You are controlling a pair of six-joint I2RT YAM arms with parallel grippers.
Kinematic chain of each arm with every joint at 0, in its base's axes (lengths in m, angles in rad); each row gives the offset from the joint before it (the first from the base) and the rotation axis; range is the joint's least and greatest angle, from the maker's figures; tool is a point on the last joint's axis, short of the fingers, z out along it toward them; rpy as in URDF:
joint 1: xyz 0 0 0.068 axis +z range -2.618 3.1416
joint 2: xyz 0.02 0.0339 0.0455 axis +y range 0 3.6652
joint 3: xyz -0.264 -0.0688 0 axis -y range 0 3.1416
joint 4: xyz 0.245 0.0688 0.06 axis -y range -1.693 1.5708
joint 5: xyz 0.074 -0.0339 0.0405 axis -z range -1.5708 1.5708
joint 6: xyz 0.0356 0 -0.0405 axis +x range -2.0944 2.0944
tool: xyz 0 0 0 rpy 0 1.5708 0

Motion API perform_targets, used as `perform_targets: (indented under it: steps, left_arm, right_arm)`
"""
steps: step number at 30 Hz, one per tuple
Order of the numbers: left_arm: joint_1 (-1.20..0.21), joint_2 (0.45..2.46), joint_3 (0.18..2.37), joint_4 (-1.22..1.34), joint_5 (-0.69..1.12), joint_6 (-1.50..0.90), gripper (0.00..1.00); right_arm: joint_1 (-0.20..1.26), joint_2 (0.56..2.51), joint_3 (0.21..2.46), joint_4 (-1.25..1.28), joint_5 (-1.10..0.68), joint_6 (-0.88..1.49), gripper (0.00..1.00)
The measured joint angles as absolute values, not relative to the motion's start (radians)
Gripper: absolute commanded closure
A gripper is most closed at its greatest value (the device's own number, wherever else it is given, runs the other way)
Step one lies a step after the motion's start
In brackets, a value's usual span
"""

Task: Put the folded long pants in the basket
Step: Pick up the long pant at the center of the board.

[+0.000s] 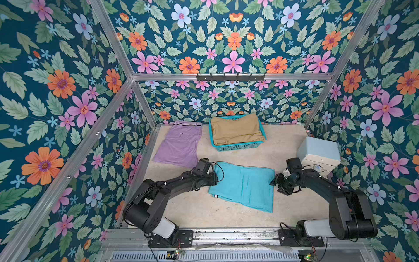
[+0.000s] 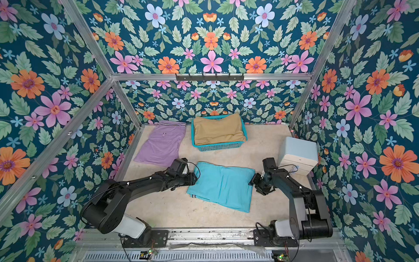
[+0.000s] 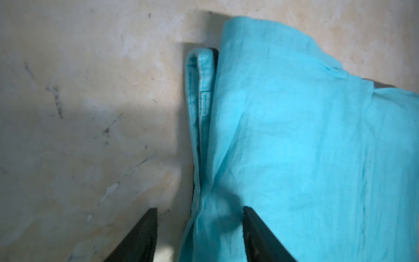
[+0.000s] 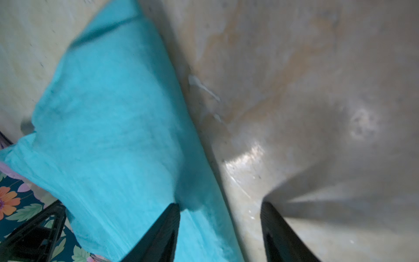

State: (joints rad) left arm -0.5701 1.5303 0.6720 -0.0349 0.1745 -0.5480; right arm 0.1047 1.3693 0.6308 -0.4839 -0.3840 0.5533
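Observation:
Next, my right gripper takes hold of the turquoise folded pants' edge opposite my left gripper to lay them still folded in the basket (image 1: pixel 238 147).
Turquoise folded long pants (image 1: pixel 243 184) (image 2: pixel 223 184) lie flat mid-table. My left gripper (image 1: pixel 215 176) (image 3: pixel 199 211) is open at their left edge, one finger (image 3: pixel 145 231) over bare table and the other over the cloth. At the right edge, my right gripper (image 1: pixel 273 181) (image 4: pixel 220 206) is open, straddling the cloth (image 4: pixel 108 127) the same way. Neither pinches the fabric. At the back, the teal basket (image 1: pixel 238 147) (image 2: pixel 218 147) holds khaki folded pants (image 1: pixel 237 131). Lilac folded pants (image 1: pixel 179 145) with a striped waistband lie left of the basket.
A pale-blue drawer box (image 1: pixel 318 153) stands at the right edge, just behind my right arm. Floral walls and aluminium posts enclose the table on three sides. A black hook rail (image 1: pixel 230 77) hangs on the back frame. Bare tabletop (image 1: pixel 226 217) lies in front of the turquoise pants.

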Motion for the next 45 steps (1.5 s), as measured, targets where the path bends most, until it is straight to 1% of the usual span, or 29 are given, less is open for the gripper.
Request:
perform_targets:
  steps: [2,6,7,11,13,18,19,28,34,40,43,45]
  left_arm:
    - [-0.57,1.553,0.674,0.001,0.173,-0.549,0.54]
    - [-0.569,1.576,0.673,0.045,0.173,-0.553,0.67]
    - [-0.568,1.58,0.674,0.052,0.175,-0.554,0.69]
    - [-0.569,1.588,0.675,0.06,0.184,-0.554,0.7]
    - [-0.569,1.58,0.667,0.064,0.186,-0.555,0.74]
    - [-0.569,1.562,0.648,0.047,0.204,-0.57,0.98]
    - [-0.569,1.56,0.647,0.048,0.204,-0.57,1.0]
    - [-0.571,1.531,0.648,-0.011,0.16,-0.596,1.0]
    - [-0.571,1.484,0.646,-0.1,0.099,-0.601,1.0]
    - [-0.571,1.48,0.64,-0.108,0.087,-0.607,1.0]
    - [-0.571,1.481,0.64,-0.108,0.085,-0.607,1.0]
    - [-0.571,1.482,0.64,-0.108,0.08,-0.614,1.0]
  right_arm:
    - [0.105,1.346,0.605,-0.471,-0.402,0.553,0.4]
    - [0.105,1.327,0.583,-0.46,-0.435,0.554,0.42]
    - [0.105,1.327,0.582,-0.46,-0.44,0.557,0.42]
    - [0.105,1.327,0.581,-0.461,-0.447,0.557,0.42]
    - [0.105,1.328,0.581,-0.461,-0.448,0.557,0.42]
    - [0.105,1.338,0.586,-0.459,-0.456,0.557,0.43]
    - [0.105,1.339,0.586,-0.459,-0.458,0.557,0.43]
    - [0.105,1.345,0.59,-0.455,-0.455,0.557,0.39]
    - [0.114,1.332,0.57,-0.432,-0.465,0.559,0.45]
    - [0.21,1.404,0.583,-0.343,-0.539,0.567,0.46]
    - [0.234,1.453,0.596,-0.289,-0.571,0.579,0.5]
    - [0.237,1.481,0.607,-0.263,-0.588,0.582,0.55]
